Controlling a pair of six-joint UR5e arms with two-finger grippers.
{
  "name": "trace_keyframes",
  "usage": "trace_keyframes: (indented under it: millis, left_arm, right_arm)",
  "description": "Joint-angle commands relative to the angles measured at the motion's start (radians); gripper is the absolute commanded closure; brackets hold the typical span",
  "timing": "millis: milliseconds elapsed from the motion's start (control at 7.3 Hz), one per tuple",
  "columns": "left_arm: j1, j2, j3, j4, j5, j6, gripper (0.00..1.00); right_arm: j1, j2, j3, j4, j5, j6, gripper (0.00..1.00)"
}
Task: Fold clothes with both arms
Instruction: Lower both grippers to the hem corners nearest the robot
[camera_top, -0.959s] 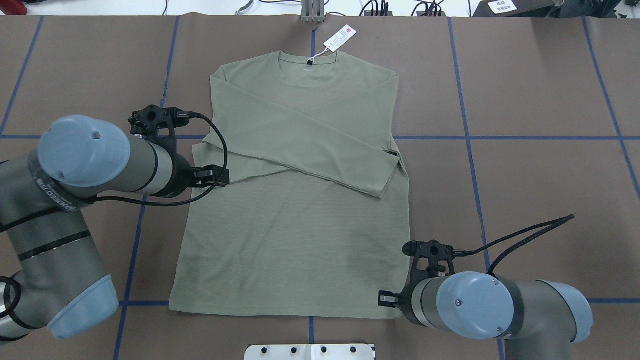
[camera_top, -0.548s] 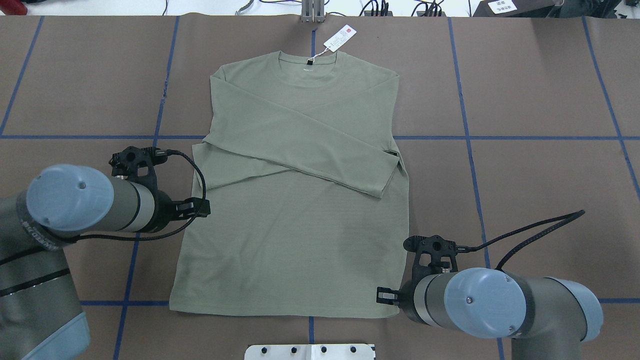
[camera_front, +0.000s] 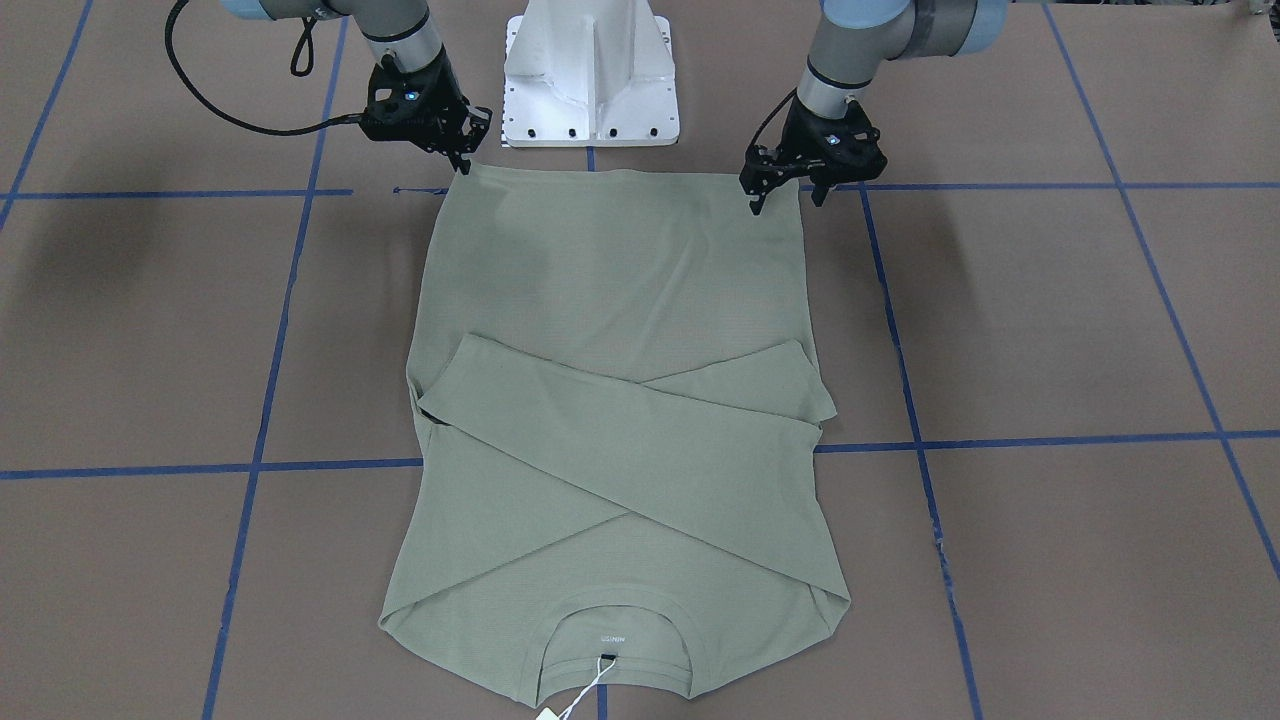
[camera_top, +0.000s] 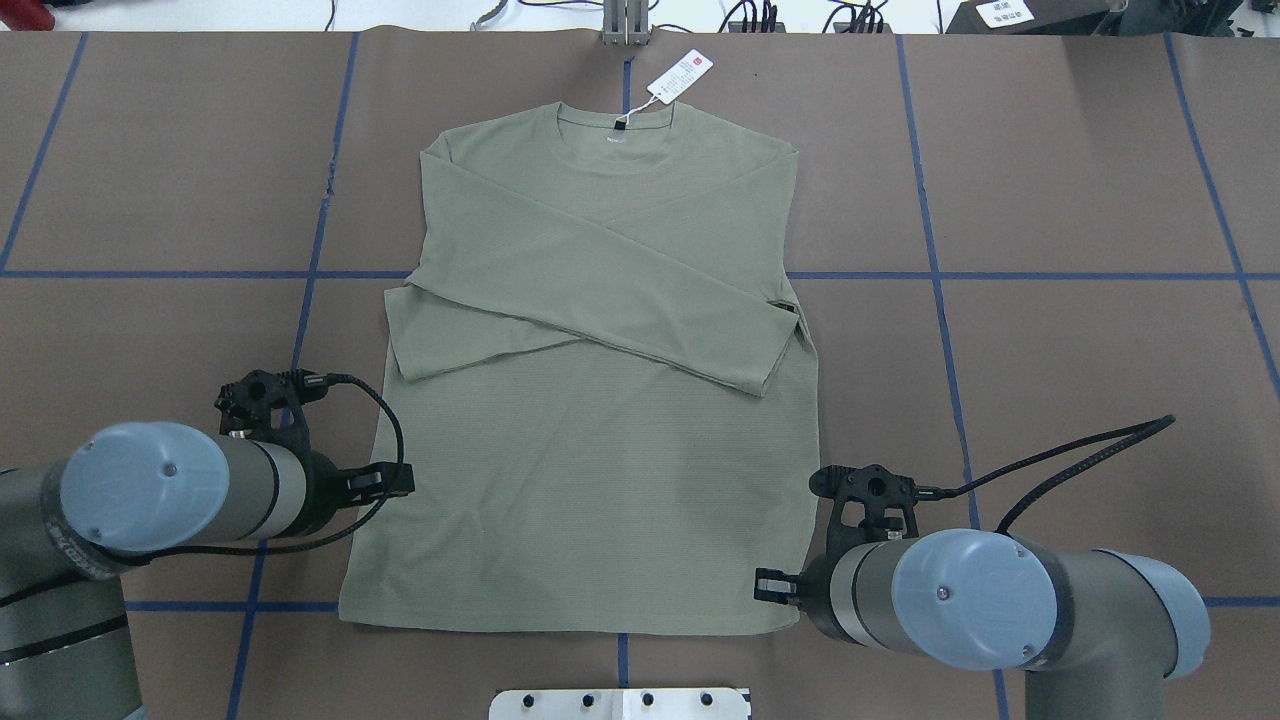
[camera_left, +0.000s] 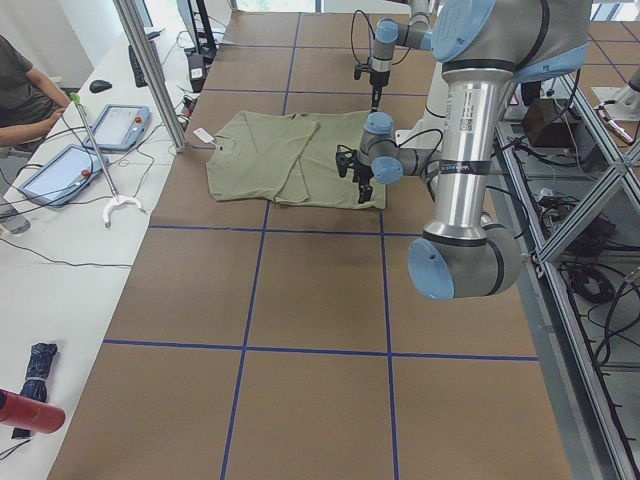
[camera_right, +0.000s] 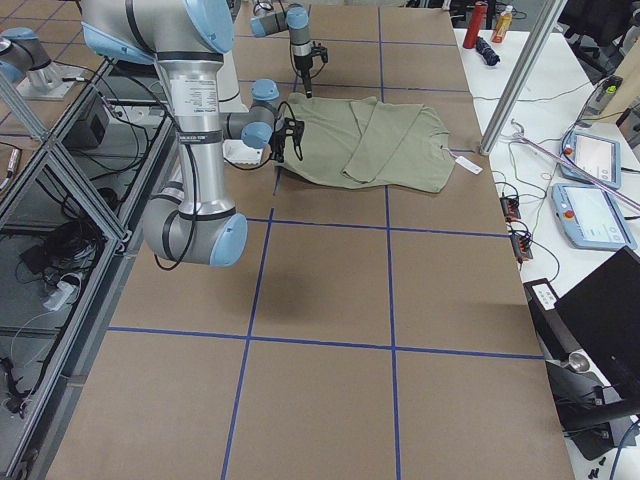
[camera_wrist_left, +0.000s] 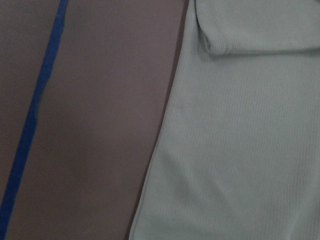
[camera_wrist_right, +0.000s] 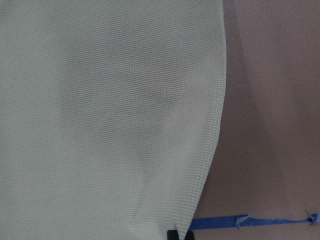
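Observation:
The shirt's body needs to be folded up toward the sage-green shirt's neck (camera_front: 612, 642), so my left gripper next needs to grab the shirt by its hem corner (camera_front: 788, 182).
The sage-green shirt (camera_top: 600, 450) lies flat, front up, both sleeves crossed over the chest, its neck and white hang tag (camera_top: 680, 75) at the far edge. In the front-facing view my left gripper (camera_front: 785, 202) is open, its fingers spread at the shirt's (camera_front: 620, 300) near hem corner on my left. My right gripper (camera_front: 463, 165) stands at the other hem corner with its fingers together on the cloth. The right wrist view shows the shirt's corner (camera_wrist_right: 100, 100) ending at a black fingertip (camera_wrist_right: 172, 235). The left wrist view shows only the shirt's edge (camera_wrist_left: 240, 140) and no fingers.
The white pedestal base (camera_front: 590, 70) stands just behind the hem, between the arms. Blue tape lines (camera_top: 1000, 275) cross the brown table cover. A metal post (camera_top: 625, 25) stands at the far edge by the tag. Tablets (camera_left: 120, 125) and an operator are beyond it.
My left arm has moved back toward the robot along the shirt's left edge, from beside the folded sleeve cuff to near the hem. The right arm has barely moved.

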Motion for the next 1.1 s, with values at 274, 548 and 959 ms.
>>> trace_keyframes:
  millis: [274,548,959]
  left_arm:
    - [0.059,0.030,-0.001,0.005,0.012,-0.039,0.03]
    - [0.060,0.030,0.001,0.008,0.012,-0.040,0.06]
    - [0.065,0.030,0.004,0.026,0.010,-0.040,0.10]
  right_arm:
    - [0.006,0.000,0.004,0.000,0.000,0.000,1.00]
    - [0.011,0.000,0.004,0.000,0.000,0.000,1.00]
    - [0.019,-0.002,0.007,0.000,0.002,0.000,1.00]
